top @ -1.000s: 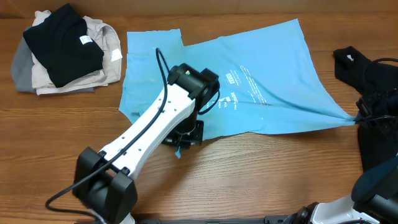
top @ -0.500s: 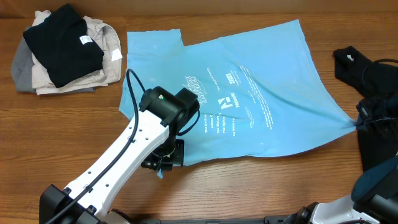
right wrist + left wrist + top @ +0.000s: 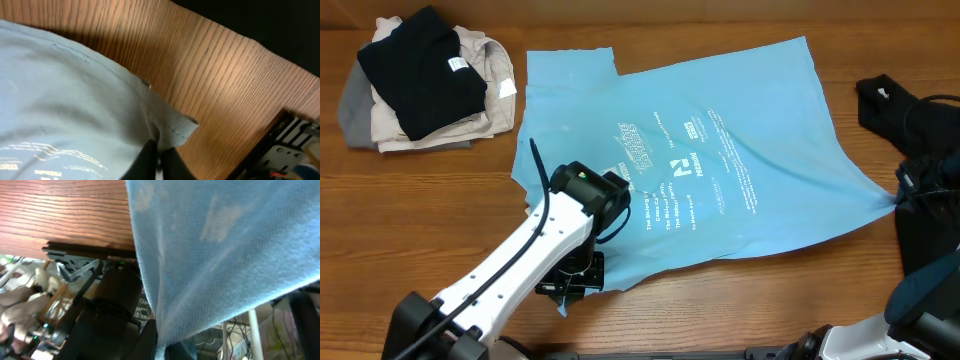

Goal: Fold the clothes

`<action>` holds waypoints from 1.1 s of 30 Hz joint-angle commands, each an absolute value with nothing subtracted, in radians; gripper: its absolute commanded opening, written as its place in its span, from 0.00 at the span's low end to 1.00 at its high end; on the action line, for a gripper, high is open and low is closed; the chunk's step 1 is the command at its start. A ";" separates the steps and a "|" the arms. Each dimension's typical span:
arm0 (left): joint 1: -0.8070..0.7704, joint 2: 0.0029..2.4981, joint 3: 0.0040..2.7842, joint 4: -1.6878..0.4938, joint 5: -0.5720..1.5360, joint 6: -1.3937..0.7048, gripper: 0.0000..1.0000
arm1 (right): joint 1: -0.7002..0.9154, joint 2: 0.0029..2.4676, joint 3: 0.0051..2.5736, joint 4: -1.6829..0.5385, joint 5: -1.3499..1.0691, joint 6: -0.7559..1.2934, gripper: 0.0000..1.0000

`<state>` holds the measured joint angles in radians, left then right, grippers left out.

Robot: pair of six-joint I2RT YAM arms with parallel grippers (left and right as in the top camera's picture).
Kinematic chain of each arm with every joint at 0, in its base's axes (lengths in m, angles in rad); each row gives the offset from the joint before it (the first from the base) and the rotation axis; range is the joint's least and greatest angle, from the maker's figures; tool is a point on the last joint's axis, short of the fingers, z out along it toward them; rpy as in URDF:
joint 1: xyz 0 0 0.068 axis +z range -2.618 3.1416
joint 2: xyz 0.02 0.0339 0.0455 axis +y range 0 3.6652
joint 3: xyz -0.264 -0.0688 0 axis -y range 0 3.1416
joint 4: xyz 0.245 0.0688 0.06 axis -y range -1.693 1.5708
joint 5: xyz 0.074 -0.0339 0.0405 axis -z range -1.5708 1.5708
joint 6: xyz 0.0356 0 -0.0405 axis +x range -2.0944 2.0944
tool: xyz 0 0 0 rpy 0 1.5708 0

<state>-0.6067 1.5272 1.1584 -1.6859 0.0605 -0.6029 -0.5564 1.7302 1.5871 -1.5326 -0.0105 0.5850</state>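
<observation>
The light blue T-shirt lies spread out, and my fingers have its hem low over the wooden tabletop. My right gripper will now let go of the T-shirt.
The clothes here are chiefly a light blue T-shirt (image 3: 740,130) with white lettering, lying spread across the wooden table. My left gripper (image 3: 568,288) is shut on its lower left corner near the front of the table. In the left wrist view the blue cloth (image 3: 225,245) hangs from the pinched jaws of the left gripper (image 3: 162,350). My right gripper (image 3: 900,198) is shut on the shirt's right corner. The right wrist view shows the shirt's hem (image 3: 175,125) clamped in the right gripper (image 3: 159,160). A black shirt (image 3: 420,65) lies on a pile at the far left.
Under the black shirt sit beige and grey garments (image 3: 490,100). The dark body of my right arm (image 3: 920,120) fills the right edge. My white left arm (image 3: 520,260) slants over the front left. The table's front edge (image 3: 85,250) is close to the left gripper.
My left gripper has drawn the shirt's corner left and toward the front edge, so the cloth has spread and its lettering now shows. The right gripper has held its place.
</observation>
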 commanded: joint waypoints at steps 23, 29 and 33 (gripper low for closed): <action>-0.603 1.339 0.958 -1.656 0.206 -0.532 0.33 | -0.557 1.718 1.583 -1.557 0.020 0.576 0.70; -0.638 1.340 0.958 -1.533 0.221 -0.546 0.33 | -0.542 1.718 1.583 -1.548 -0.005 0.569 0.96; -0.716 1.340 0.958 -1.440 0.236 -0.546 0.61 | -0.507 1.718 1.583 -1.546 -0.004 0.569 0.97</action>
